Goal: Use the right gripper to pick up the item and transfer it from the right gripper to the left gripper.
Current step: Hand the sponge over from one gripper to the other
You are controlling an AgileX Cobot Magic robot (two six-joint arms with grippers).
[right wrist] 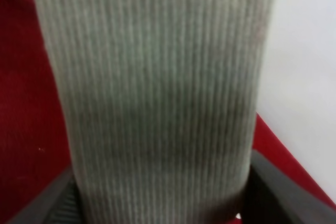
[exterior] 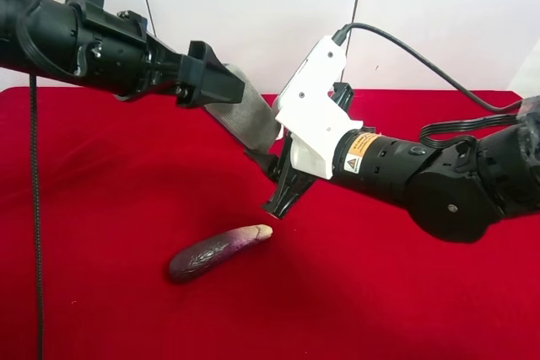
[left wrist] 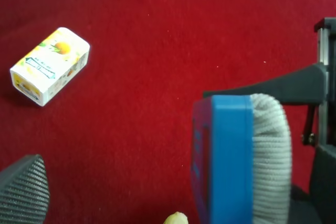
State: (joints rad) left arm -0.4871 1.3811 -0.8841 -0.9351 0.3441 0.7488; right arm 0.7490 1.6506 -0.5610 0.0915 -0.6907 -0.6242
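Note:
My left gripper should grab the grey ribbed pad by its loose end (exterior: 249, 93) to take it over from my right gripper.
The item (exterior: 249, 117), a grey ribbed pad with a blue underside, hangs in the air between the two arms. My right gripper (exterior: 268, 176), on the black-and-white arm, is shut on its lower end. In the right wrist view the item (right wrist: 157, 93) fills the frame, with a finger (right wrist: 278, 192) on either side. My left gripper (exterior: 221, 82), on the all-black arm, is at the item's upper end. In the left wrist view the item (left wrist: 236, 156) stands between the open jaws, close to one side, and the other ribbed finger (left wrist: 21, 192) is well apart from it.
A dark purple eggplant (exterior: 215, 252) lies on the red cloth (exterior: 405, 292) below the arms; its pale tip (left wrist: 176, 217) shows in the left wrist view. A small white printed box (left wrist: 50, 66) lies on the cloth in the left wrist view.

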